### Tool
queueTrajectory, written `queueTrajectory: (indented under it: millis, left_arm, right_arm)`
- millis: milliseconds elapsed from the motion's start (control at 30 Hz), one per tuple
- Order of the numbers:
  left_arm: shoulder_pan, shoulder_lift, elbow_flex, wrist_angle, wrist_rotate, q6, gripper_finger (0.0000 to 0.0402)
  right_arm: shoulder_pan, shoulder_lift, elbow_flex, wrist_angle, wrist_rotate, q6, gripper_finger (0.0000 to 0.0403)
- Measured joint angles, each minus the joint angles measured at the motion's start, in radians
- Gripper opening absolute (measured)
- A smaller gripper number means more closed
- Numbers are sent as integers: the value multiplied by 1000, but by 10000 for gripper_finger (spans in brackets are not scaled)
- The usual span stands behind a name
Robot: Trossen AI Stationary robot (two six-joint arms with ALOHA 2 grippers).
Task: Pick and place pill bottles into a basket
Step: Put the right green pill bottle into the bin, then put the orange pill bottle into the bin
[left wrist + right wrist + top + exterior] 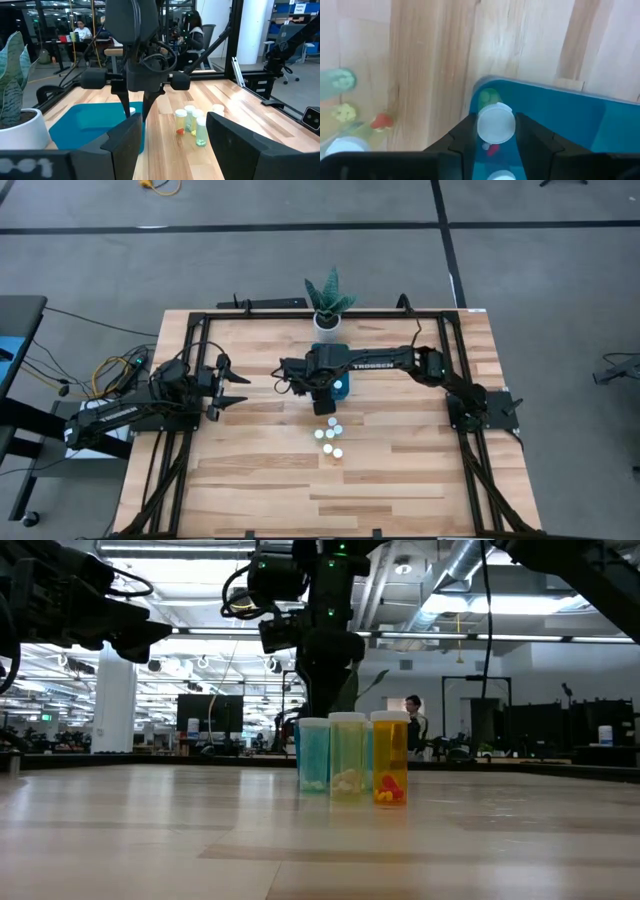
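Observation:
The green bottle's base hangs inside the teal basket's corner, where the bottle would rest, so it is now time for my right gripper to release it.
Several small pill bottles with white caps [329, 440] stand upright on the wooden table near its middle; they also show in the low view [348, 770] and the left wrist view [191, 122]. The teal basket [343, 388] sits just beyond them. My right gripper [322, 396] reaches in from the right, points down over the basket's corner [485, 85] and is shut on one bottle [496, 123]. One other bottle stands inside the basket [489, 96]. My left gripper [238, 387] hangs open and empty at the table's left. My right gripper pinches the bottle's white cap [496, 123] between its two fingers, one on each side. The fingers come from above, pointing down. The bottle hangs upright below them, over the inside of the basket by its corner; whether its base touches the basket floor I cannot tell.
A white pot with a spiky green plant [328, 320] stands just behind the basket, also in the left wrist view [20, 135]. A black frame [190, 330] runs along the table's edges. People sit at desks in the room beyond.

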Motion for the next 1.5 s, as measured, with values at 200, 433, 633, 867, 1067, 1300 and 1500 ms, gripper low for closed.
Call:
queueTrajectory:
  millis: [200,433,633,867,1067,1300,1500]
  left_arm:
    - [0,0,0,0,-1,0,213]
    - [0,0,0,0,-1,0,213]
    - [0,0,0,0,-1,0,213]
    - [0,0,0,0,-1,0,213]
    - [0,0,0,0,-1,0,213]
    - [0,0,0,0,-1,0,213]
    - [0,0,0,0,-1,0,213]
  right_arm:
    - [-7,0,0,-17,-5,0,118]
    - [-14,0,0,-22,-27,-1,128]
    - [-14,0,0,-21,-32,-11,128]
    - [-14,0,0,-21,-32,-11,147]
    - [-12,0,0,-22,-22,-9,162]
    - [-6,-7,0,-48,-16,-9,166]
    - [10,-61,0,-87,58,0,164]
